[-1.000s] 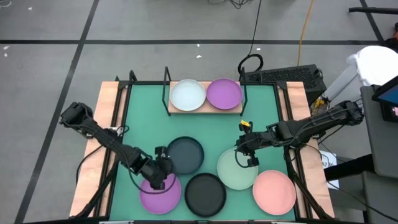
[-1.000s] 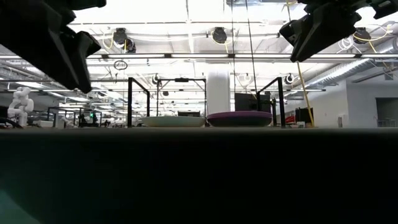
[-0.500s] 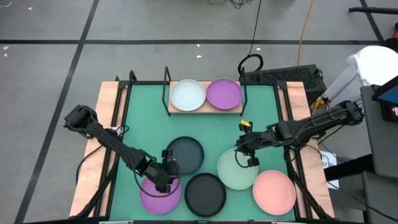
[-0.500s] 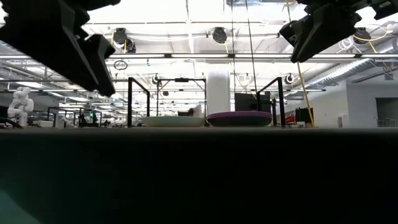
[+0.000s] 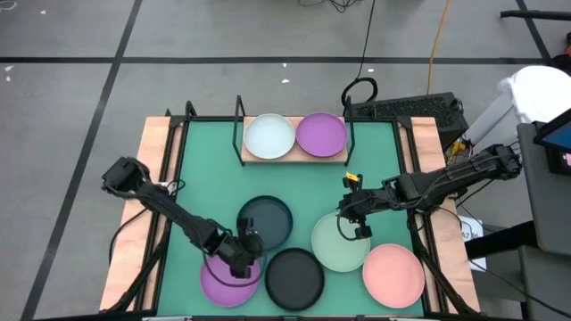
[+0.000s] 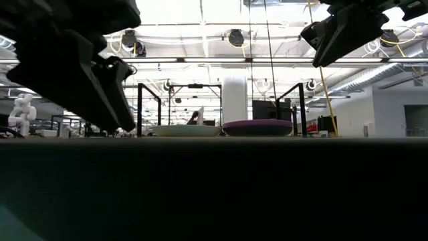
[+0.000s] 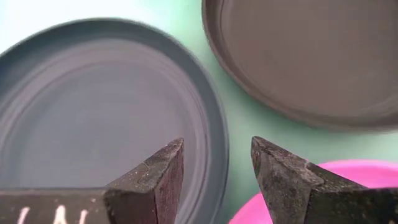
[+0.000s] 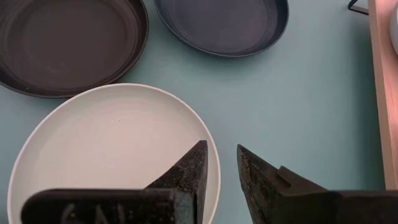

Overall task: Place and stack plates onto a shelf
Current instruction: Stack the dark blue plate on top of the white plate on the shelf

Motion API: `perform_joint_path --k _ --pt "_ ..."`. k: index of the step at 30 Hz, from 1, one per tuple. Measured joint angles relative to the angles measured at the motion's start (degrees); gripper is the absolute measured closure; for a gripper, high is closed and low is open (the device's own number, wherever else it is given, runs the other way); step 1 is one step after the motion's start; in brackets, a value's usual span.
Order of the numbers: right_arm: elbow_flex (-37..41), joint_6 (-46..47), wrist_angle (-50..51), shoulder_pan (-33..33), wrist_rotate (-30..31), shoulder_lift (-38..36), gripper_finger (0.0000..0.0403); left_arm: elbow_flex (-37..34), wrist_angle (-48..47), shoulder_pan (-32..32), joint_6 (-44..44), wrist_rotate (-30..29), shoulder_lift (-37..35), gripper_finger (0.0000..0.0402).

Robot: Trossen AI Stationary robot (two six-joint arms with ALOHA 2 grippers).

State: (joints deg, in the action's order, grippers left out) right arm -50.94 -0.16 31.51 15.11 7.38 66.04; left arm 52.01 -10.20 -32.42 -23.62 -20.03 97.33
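Note:
My left gripper will next take the dark blue plate by its rim (image 7: 217, 127). Then it can stack the plate on the shelf's white plate.
On the shelf (image 5: 294, 157) at the table's far side lie a white plate (image 5: 269, 136) and a purple plate (image 5: 321, 134). On the green table lie a dark teal plate (image 5: 269, 214), a black plate (image 5: 294, 276), a second purple plate (image 5: 219, 281), a pale mint plate (image 5: 339, 248) and a salmon pink plate (image 5: 393, 275). My left gripper (image 7: 217, 163) is open, low over the teal plate's near rim (image 7: 214, 134). One finger is over the plate's inside and the other outside it. My right gripper (image 8: 221, 158) hangs over the mint plate's far edge, slightly open and holding nothing.
Black wire posts (image 5: 238, 125) stand at the shelf's ends. Wooden strips (image 5: 156, 178) run along the table's left and right sides. The black plate (image 7: 311, 56) and the purple plate (image 7: 354, 174) lie close beside the left gripper. Bare green mat lies between the shelf and the loose plates.
My left gripper has sunk and gone toward the table's right edge, from over the purple plate to the near rim of the dark teal plate. No plate has moved.

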Motion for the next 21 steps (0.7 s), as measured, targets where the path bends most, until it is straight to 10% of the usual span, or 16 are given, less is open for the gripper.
perform_joint_path --k 12,21 --pt "0.0 0.0 0.0 0.0 0.0 0.0 0.0330 0.0 1.2 0.9 0.9 1.7 3.9 0.0218" --pt "0.0 0.0 0.0 0.0 0.0 0.0 0.0330 0.0 1.0 2.3 3.6 3.0 3.9 0.0319"
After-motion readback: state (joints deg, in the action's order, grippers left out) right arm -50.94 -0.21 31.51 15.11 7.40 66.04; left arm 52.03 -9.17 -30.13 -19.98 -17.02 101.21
